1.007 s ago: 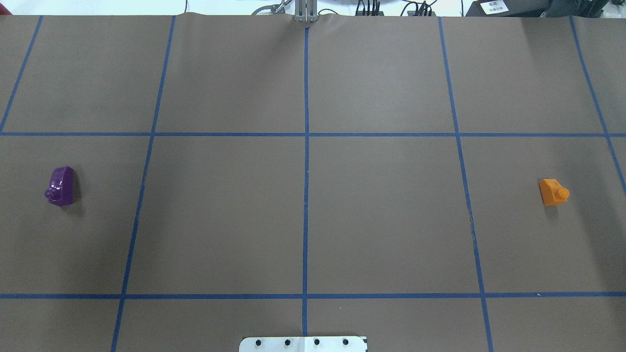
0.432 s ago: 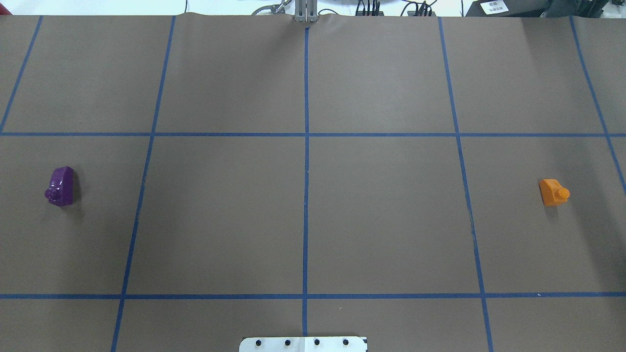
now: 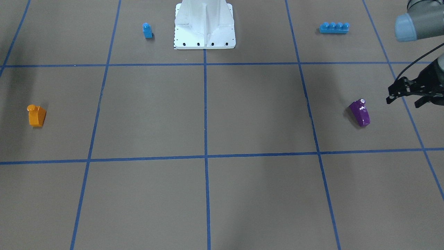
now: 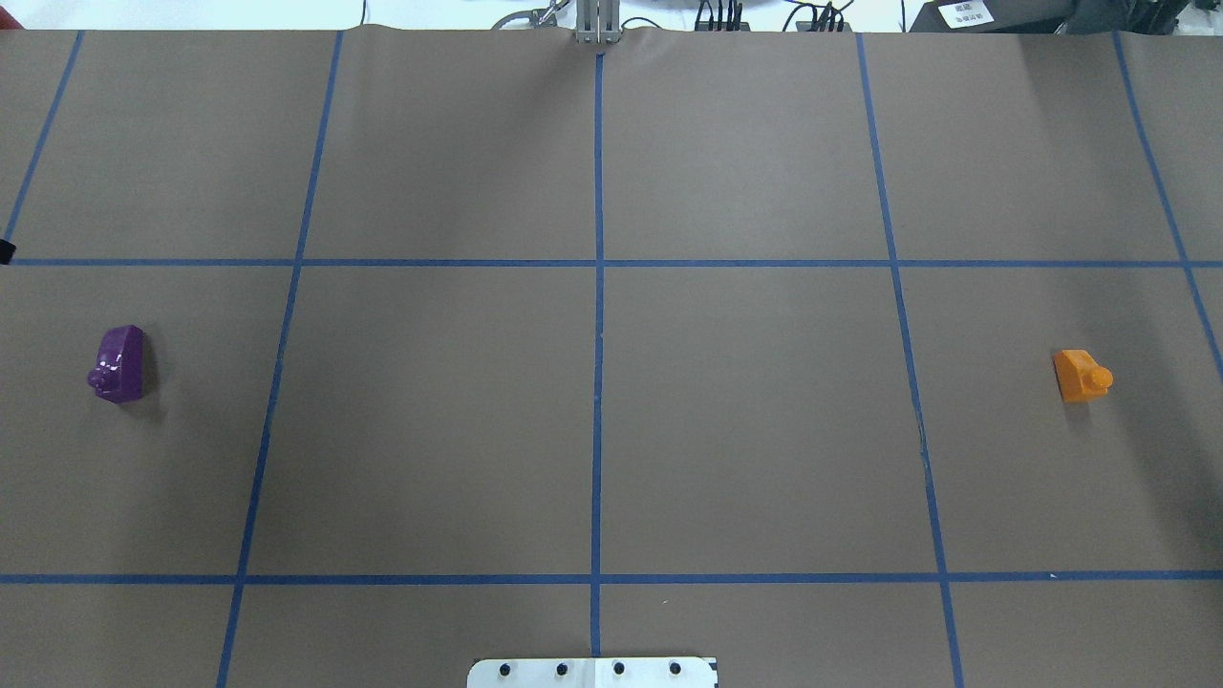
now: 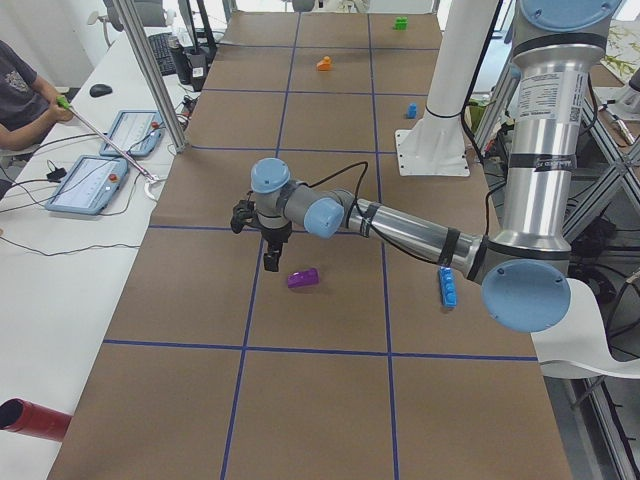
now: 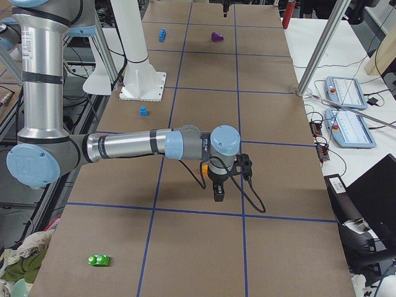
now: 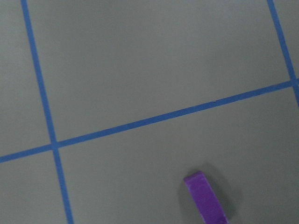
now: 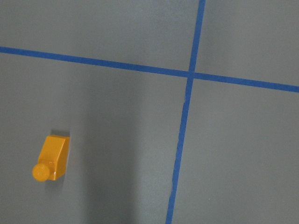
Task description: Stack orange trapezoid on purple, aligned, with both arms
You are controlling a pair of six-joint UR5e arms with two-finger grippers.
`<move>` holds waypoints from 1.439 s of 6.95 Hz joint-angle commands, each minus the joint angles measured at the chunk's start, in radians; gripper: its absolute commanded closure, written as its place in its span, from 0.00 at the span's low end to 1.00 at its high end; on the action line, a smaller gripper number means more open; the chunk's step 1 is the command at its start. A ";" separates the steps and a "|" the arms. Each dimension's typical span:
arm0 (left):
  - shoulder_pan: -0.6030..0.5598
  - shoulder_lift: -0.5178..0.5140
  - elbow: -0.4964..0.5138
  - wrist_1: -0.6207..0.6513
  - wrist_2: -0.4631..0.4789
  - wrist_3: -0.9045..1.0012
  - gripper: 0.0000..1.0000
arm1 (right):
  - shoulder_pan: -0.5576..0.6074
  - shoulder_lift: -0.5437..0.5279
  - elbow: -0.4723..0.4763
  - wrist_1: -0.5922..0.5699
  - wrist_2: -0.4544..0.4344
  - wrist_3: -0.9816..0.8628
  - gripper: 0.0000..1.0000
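Observation:
My left gripper next grips the purple brick's long sides, as a base for the orange trapezoid (image 3: 36,116).
The orange trapezoid (image 4: 1081,375) lies on the brown table at the robot's right; it also shows in the front view (image 3: 36,115) and the right wrist view (image 8: 52,157). The purple brick (image 4: 118,363) lies on its side at the robot's left, also in the front view (image 3: 360,113) and the left wrist view (image 7: 205,198). My left gripper (image 3: 405,100) hovers open and empty just outboard of the purple brick. My right gripper (image 6: 218,192) hangs near the orange trapezoid; it is open.
A small blue one-stud brick (image 3: 147,30) and a long blue brick (image 3: 334,27) lie on either side of the white robot base (image 3: 204,34). A green brick (image 6: 99,260) lies at the table's right end. Operators' tablets (image 5: 90,185) sit beyond the far edge.
A black tip of my left gripper has come into the overhead view at its left edge. Both bricks have stayed put.

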 commanded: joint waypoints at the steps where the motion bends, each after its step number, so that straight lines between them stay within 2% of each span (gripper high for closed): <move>1: 0.186 0.071 0.002 -0.205 0.128 -0.348 0.00 | -0.017 0.003 -0.005 -0.001 0.001 0.020 0.00; 2: 0.248 0.075 0.010 -0.210 0.193 -0.374 0.00 | -0.018 0.012 -0.008 -0.001 -0.001 0.022 0.00; 3: 0.270 0.075 0.041 -0.212 0.210 -0.373 0.00 | -0.018 0.015 -0.008 -0.001 0.002 0.022 0.00; 7: 0.278 0.055 0.127 -0.222 0.209 -0.373 0.01 | -0.018 0.015 -0.007 -0.001 0.024 0.022 0.00; 8: 0.278 0.052 0.137 -0.238 0.209 -0.374 0.11 | -0.018 0.015 -0.005 -0.001 0.025 0.020 0.00; 9: 0.278 0.050 0.142 -0.238 0.203 -0.374 0.42 | -0.018 0.015 -0.002 -0.001 0.027 0.022 0.00; 10: 0.278 0.044 0.138 -0.236 0.197 -0.374 0.83 | -0.018 0.017 -0.004 -0.001 0.027 0.022 0.00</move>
